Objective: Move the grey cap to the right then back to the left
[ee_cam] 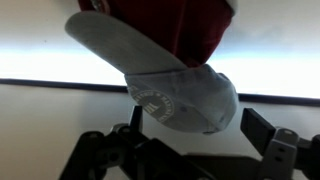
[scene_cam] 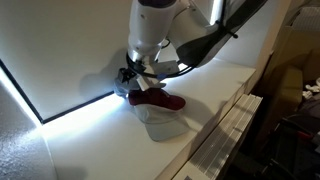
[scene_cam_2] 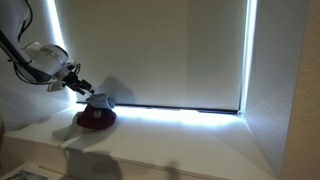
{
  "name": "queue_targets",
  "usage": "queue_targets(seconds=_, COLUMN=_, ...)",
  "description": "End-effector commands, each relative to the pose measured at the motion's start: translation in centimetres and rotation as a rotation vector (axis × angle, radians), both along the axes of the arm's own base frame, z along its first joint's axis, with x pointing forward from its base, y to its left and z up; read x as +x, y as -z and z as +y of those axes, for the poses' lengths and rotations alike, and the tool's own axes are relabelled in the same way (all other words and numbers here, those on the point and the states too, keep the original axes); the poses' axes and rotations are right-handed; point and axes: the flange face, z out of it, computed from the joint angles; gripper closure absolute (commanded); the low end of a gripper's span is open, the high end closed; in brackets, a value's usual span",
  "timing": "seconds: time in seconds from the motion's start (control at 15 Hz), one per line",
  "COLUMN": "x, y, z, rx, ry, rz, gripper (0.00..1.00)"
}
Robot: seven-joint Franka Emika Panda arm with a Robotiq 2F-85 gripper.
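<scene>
My fingers only reach the near edge of the grey cap's top (ee_cam: 190, 102). My gripper needs to move about 5 cm outward and about 3 cm down before it closes on the cap's top.
The grey cap (ee_cam: 185, 95) fills the wrist view, its brim reaching up and left and a round logo on its crown. It leans against the maroon cap (ee_cam: 170, 22) behind it. My gripper (ee_cam: 197, 113) is open, with one finger on each side of the grey cap's crown. The left finger is at the fabric and the right finger stands clear of it. In both exterior views the gripper (scene_cam: 130, 76) (scene_cam_2: 84, 87) is low over the grey cap (scene_cam: 123, 90) (scene_cam_2: 100, 98), next to the maroon cap (scene_cam: 157, 99) (scene_cam_2: 95, 118).
A pale off-white cap (scene_cam: 165, 124) lies in front of the maroon one on the white sill (scene_cam: 215, 95). A drawn window blind (scene_cam_2: 150, 50) with a bright strip along its bottom stands close behind. The sill stretches away along the blind (scene_cam_2: 190, 140).
</scene>
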Motion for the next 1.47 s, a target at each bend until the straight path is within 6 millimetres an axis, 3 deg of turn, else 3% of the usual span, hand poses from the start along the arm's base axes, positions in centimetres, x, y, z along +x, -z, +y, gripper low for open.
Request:
queue_targets(seconds=0.0, x=5.0, y=1.1, z=3.0, rx=-0.016, ry=-0.042, rz=0.097, gripper=0.00)
queue_targets(seconds=0.07, x=6.1, y=0.9, z=3.6, rx=-0.036, ry=-0.049, rz=0.120, gripper=0.00)
queue_targets(seconds=0.13, x=3.3, y=0.5, z=2.5, rx=-0.014, ry=-0.031, rz=0.088, gripper=0.00)
queue_targets(seconds=0.33, x=5.5, y=0.9, z=3.7, rx=-0.027, ry=-0.047, rz=0.103, gripper=0.00)
queue_targets(seconds=0.73, x=5.8, y=1.5, z=3.2, rx=-0.027, ry=-0.040, rz=0.114, gripper=0.00)
queue_targets(seconds=0.87, x=5.8, y=2.2, z=2.1, rx=-0.013, ry=-0.011, rz=0.127, gripper=0.26)
queue_targets(seconds=1.13, x=5.6, y=3.0, z=0.3, rx=0.014, ry=0.028, rz=0.146, gripper=0.54)
queue_targets(seconds=1.4, x=5.8, y=2.9, z=-0.3, rx=0.024, ry=0.056, rz=0.121, gripper=0.82)
